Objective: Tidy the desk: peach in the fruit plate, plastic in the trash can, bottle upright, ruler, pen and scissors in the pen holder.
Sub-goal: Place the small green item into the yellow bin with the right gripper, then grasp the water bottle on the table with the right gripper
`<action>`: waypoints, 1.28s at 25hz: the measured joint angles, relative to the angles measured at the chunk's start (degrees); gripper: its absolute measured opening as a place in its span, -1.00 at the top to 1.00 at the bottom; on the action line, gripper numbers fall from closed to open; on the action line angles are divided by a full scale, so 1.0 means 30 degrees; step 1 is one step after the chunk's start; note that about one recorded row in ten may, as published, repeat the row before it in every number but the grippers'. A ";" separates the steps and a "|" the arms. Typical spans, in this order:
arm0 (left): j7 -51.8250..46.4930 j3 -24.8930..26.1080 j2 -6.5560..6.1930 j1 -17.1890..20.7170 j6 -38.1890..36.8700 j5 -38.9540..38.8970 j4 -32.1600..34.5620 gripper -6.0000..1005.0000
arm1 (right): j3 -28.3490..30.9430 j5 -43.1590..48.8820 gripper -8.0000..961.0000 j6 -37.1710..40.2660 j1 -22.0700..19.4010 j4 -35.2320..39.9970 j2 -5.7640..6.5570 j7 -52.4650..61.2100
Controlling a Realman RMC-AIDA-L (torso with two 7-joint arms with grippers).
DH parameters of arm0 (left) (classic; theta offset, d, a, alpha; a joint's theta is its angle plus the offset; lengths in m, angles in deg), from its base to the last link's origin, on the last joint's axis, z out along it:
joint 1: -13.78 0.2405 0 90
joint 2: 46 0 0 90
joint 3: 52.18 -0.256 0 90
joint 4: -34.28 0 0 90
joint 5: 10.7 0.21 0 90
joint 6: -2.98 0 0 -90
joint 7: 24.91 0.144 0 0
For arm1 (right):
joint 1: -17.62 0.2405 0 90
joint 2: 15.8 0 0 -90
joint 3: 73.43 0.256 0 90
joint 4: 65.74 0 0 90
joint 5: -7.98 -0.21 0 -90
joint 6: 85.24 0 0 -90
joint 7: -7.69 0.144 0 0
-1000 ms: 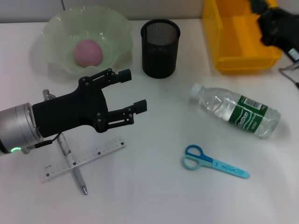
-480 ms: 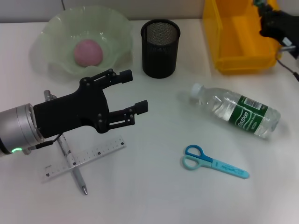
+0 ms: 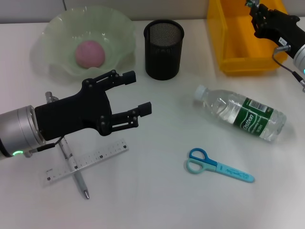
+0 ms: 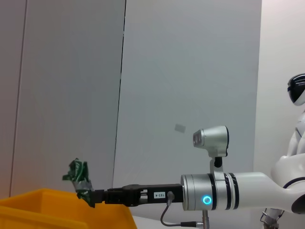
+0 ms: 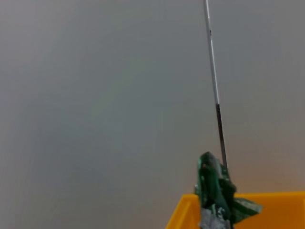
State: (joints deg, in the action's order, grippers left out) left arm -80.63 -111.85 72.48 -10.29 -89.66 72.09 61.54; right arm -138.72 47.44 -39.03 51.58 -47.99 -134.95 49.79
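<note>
I should let go of the crumpled green plastic with my right gripper now. The plastic hangs over the trash can, inside the line of the trash can's sides.
The pink peach lies in the pale green fruit plate at the back left. My left gripper hovers open and empty between that plate and the clear ruler, which crosses the pen. At the back right, my right gripper is above the yellow trash can, shut on a crumpled green plastic, also in the right wrist view as plastic. The bottle lies on its side. Blue scissors lie in front of it. The black mesh pen holder stands at the back centre.
The left arm's silver and black forearm reaches in from the left edge over the pen's top end. A cable loops off the right wrist beside the trash can. Bare table lies between the ruler and the scissors.
My right gripper has moved left and out along the trash can's right side, holding the plastic over it. The left arm and the desk items have not moved.
</note>
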 joint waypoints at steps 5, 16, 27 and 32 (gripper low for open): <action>0.0000 0.0001 -0.0030 -0.0029 0.0039 -0.0001 0.0043 -0.63 | 0.0067 -0.0028 0.63 -0.0027 0.0008 -0.0001 0.0013 0.0007; 0.0000 0.0000 -0.0075 -0.0118 0.0023 0.0000 0.0054 -0.63 | 0.0121 -0.0195 -0.20 0.0137 -0.0032 0.0179 0.0011 0.0246; -0.0490 -0.0001 -0.0326 -0.0302 0.0272 0.0001 0.0054 -0.63 | -0.0151 0.2254 -0.29 0.7972 -0.1377 0.0457 0.1288 0.6458; -0.0763 0.0009 -0.0478 -0.0366 0.0377 0.0001 0.0032 -0.63 | -0.0085 0.6602 -0.29 1.2800 -0.1478 0.0499 0.2839 0.8745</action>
State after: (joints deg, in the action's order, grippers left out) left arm -82.92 -111.83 71.05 -11.39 -88.53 72.09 61.63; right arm -138.97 67.25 -0.63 47.15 -46.49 -126.43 76.03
